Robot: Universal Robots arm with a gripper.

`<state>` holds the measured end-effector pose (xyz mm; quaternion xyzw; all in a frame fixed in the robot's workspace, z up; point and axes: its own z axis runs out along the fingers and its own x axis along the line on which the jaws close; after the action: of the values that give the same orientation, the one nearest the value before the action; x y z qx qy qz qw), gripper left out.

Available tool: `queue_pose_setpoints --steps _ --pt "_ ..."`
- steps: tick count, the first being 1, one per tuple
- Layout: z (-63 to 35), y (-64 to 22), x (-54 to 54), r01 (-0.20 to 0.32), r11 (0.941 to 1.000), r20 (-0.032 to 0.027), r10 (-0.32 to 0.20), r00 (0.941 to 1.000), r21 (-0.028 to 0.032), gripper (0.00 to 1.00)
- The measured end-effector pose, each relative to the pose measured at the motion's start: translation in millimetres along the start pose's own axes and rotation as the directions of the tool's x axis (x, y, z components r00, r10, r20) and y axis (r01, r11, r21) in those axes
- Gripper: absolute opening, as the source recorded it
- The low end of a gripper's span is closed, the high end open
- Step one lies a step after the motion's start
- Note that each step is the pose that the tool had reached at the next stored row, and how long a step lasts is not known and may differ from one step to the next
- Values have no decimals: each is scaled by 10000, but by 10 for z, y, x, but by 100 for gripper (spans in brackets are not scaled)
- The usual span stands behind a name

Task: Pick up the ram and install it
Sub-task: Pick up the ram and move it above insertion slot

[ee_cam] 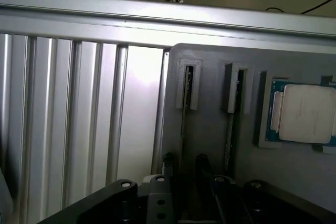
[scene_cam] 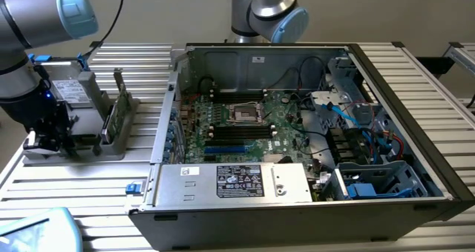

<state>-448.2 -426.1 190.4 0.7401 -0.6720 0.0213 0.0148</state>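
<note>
I need to grab the ram by its bare upper edge (ee_cam: 182, 132) next, because the slot of the grey holder wraps around the ram's end and lower side.
The ram (scene_cam: 109, 123) stands on edge in a grey holder (scene_cam: 111, 149) on the exterior view's left, beside the open computer case. From the wrist it appears as a thin edge-on stick (ee_cam: 182, 124) in a slot of the holder (ee_cam: 210, 129), with a second stick (ee_cam: 230, 129) in the neighbouring slot. My gripper (scene_cam: 49, 142) hangs low over the holder's near-left part, right above the sticks. In the wrist view the gripper (ee_cam: 185, 162) is open, with nothing between its dark fingers (ee_cam: 168, 160). The first stick's edge lines up with the gap.
The open case (scene_cam: 419, 115) holds the motherboard, with dark memory slots (scene_cam: 241, 131) below the processor socket (scene_cam: 245, 112). A silver power supply (scene_cam: 230, 181) sits at the front. A square processor chip (ee_cam: 307, 114) and a silver drive (scene_cam: 70, 90) rest on the holder. The base of my arm (scene_cam: 267, 13) stands behind the case.
</note>
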Motion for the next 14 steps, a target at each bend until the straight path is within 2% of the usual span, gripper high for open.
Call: queue_pose_setpoints --steps 11,13,14 --pt "0 0 0 0 10000 -1 0 10000 -2 29" --pt "0 0 0 0 10000 0 0 10000 -3 16" --pt "0 0 0 0 10000 0 0 10000 -3 16"
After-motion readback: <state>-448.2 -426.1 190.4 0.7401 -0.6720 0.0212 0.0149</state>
